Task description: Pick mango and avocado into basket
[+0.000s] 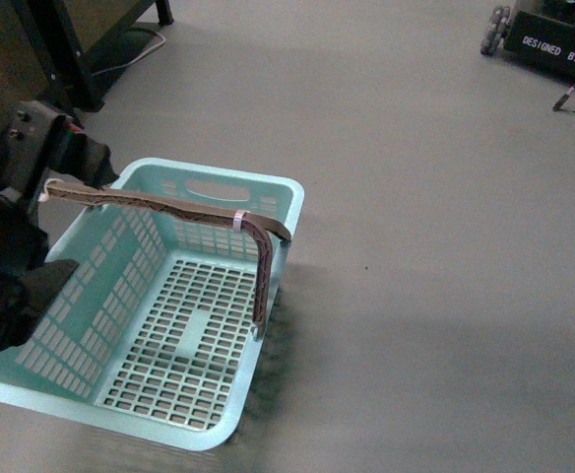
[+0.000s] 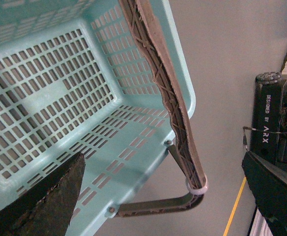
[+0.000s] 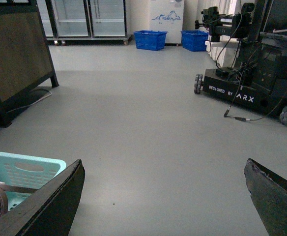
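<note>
My left gripper grabs the basket by its brown-grey handle (image 2: pixel 168 98) next, to carry the basket (image 2: pixel 60 98) for the mango and avocado.
The basket (image 1: pixel 120 266) is light teal with slotted walls and stands on the grey floor at the lower left of the front view; it holds nothing. Its brown-grey handle (image 1: pixel 179 209) is raised over it, with a white zip tie (image 1: pixel 238 220). My left arm (image 1: pixel 12 246) is at the basket's left side, by the handle's end. In the left wrist view the left gripper (image 2: pixel 163 162) is open, just above the basket (image 2: pixel 60 98) and its handle (image 2: pixel 168 98). The right gripper (image 3: pixel 164 164) is open and empty over bare floor, the basket's rim (image 3: pixel 25 169) off to one side. The mango and avocado are out of view.
Another ARX robot base (image 3: pixel 242 88) stands on the floor at the far right, also in the front view (image 1: pixel 553 39). A dark board on a black stand (image 1: pixel 71 49) is at the far left. Blue crates (image 3: pixel 150 39) and glass-door cabinets (image 3: pixel 89 19) line the back wall.
</note>
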Controlling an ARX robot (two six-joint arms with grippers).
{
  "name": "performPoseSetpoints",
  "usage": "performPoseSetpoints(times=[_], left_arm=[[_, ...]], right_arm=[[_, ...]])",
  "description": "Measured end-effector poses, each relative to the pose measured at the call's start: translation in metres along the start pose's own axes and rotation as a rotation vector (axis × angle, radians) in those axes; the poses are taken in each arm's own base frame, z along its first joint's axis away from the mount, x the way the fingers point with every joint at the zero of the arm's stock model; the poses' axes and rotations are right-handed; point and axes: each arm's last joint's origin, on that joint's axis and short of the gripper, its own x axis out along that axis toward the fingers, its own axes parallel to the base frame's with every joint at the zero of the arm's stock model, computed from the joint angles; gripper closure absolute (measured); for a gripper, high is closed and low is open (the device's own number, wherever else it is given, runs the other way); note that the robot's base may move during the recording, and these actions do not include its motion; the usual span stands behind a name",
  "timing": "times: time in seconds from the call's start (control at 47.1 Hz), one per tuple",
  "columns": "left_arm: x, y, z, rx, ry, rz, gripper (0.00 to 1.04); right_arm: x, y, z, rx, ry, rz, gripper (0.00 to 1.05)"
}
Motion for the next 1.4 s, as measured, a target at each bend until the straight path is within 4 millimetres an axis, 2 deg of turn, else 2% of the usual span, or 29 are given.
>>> performPoseSetpoints(times=[0.403, 0.615, 0.848, 0.912, 0.997, 1.124, 1.251, 1.336, 1.379, 1.4], left_arm=[[0.079, 0.001, -0.02, -0.08, 0.016, -0.041, 0.07], [0.104, -0.005, -0.016, -0.149, -0.035, -0.193, 0.07], [0.11, -0.009, -0.012, -0.203, -0.046, -0.318, 0.39], [0.109, -0.01, -0.01, -0.228, -0.049, -0.368, 0.51], [0.101, -0.015, -0.003, -0.26, -0.062, -0.439, 0.68], [0.068, -0.041, 0.02, -0.322, -0.096, -0.449, 0.93], [0.014, -0.074, 0.046, -0.311, -0.141, -0.341, 0.94], [-0.029, -0.087, 0.059, -0.312, -0.17, -0.259, 0.95], [-0.043, -0.09, 0.061, -0.309, -0.178, -0.244, 0.95], [-0.057, -0.093, 0.064, -0.308, -0.184, -0.236, 0.95]], right_arm=[[0.0, 0.0, 0.0, 0.0, 0.0, 0.0, 0.08], [0.0, 0.0, 0.0, 0.0, 0.0, 0.0, 0.08], [0.0, 0.0, 0.0, 0.0, 0.0, 0.0, 0.08], [0.0, 0.0, 0.0, 0.0, 0.0, 0.0, 0.08], [0.0, 0.0, 0.0, 0.0, 0.0, 0.0, 0.08], [0.0, 0.0, 0.0, 0.0, 0.0, 0.0, 0.08], [0.0, 0.0, 0.0, 0.0, 0.0, 0.0, 0.08], [0.0, 0.0, 0.0, 0.0, 0.0, 0.0, 0.08], [0.0, 0.0, 0.0, 0.0, 0.0, 0.0, 0.08], [0.0, 0.0, 0.0, 0.0, 0.0, 0.0, 0.08]])
